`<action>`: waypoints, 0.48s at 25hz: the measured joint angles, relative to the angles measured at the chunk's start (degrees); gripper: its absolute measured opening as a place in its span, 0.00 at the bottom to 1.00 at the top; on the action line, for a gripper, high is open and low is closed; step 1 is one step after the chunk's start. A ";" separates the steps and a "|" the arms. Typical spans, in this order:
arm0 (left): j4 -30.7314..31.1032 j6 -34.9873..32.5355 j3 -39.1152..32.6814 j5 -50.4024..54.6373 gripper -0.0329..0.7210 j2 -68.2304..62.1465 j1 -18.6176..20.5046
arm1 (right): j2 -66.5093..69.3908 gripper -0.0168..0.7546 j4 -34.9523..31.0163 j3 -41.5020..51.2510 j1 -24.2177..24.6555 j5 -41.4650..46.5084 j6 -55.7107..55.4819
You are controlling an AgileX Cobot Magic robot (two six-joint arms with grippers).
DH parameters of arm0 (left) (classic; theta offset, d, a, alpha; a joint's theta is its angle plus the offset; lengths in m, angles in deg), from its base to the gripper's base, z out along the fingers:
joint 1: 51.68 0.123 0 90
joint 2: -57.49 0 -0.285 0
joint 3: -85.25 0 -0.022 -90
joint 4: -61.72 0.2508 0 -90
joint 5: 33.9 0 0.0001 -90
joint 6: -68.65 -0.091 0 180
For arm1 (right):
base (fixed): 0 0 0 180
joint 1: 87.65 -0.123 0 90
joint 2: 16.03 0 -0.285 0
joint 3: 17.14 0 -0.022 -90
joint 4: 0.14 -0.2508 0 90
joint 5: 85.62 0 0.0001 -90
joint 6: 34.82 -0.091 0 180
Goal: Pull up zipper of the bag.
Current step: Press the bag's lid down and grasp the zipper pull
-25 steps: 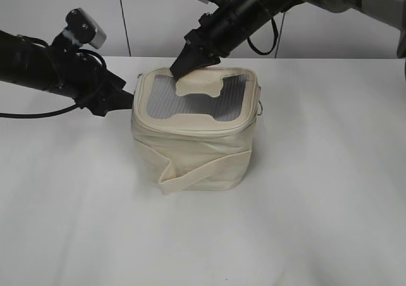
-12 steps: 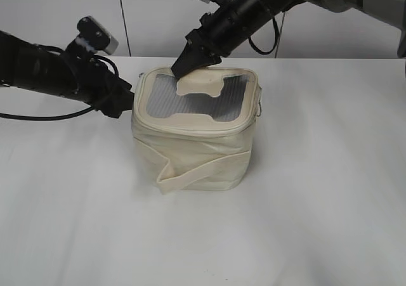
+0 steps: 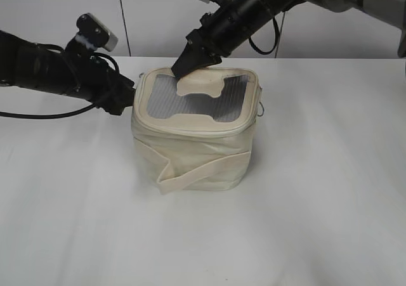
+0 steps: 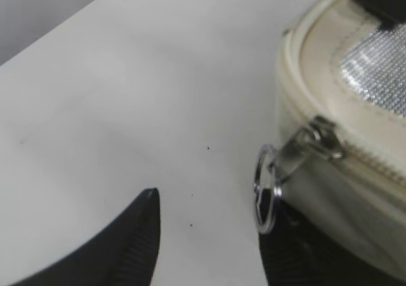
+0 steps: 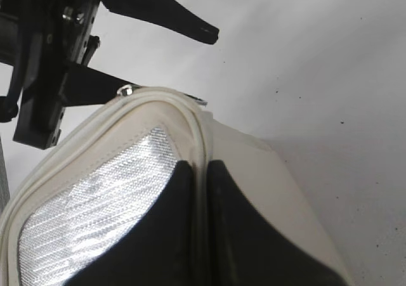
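Note:
I will next grab the silver zipper pull by its ring [image 4: 268, 188] with my left gripper to pull the zipper along its track.
The cream bag [image 3: 193, 137] stands mid-table, its lid with grey mesh panels [image 3: 196, 96]. My right gripper [image 3: 182, 66] is shut on the lid's rear rim, which is pinched between its black fingers in the right wrist view [image 5: 200, 172]. My left gripper [image 3: 129, 94] is open at the bag's left upper corner. In the left wrist view [image 4: 209, 232] the silver zipper pull with its ring [image 4: 267, 194] hangs from the zipper track [image 4: 374, 167], just in front of the tip of the right-hand finger [image 4: 304, 257]. The other finger [image 4: 130, 245] stands clear over the table.
A second ring pull [image 3: 260, 108] hangs at the bag's right side. The strap band [image 3: 203, 172] wraps the bag's lower body. White table [image 3: 317, 203] all round, wall behind. The left gripper's fingers [image 5: 158, 13] show in the right wrist view beyond the bag's corner.
My left gripper has moved right, up to the bag's left corner. The right gripper has held its pinch on the lid rim.

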 joint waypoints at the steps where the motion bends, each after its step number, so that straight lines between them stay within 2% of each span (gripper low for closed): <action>1: -0.06 -0.47 0.00 0.15 0.56 0.00 0.00 | 0.00 0.08 0.00 0.00 0.00 0.00 0.00; 5: -1.38 -2.56 0.00 1.17 0.45 -0.11 0.00 | 0.00 0.08 0.00 0.00 0.00 0.04 0.04; 9: -6.57 -5.16 0.00 3.54 0.35 -0.28 -0.11 | 0.00 0.08 0.00 0.00 0.00 0.11 0.04; 12: -7.96 -6.11 0.05 5.15 0.18 -0.28 -0.34 | 0.00 0.08 0.00 0.00 0.00 0.17 0.10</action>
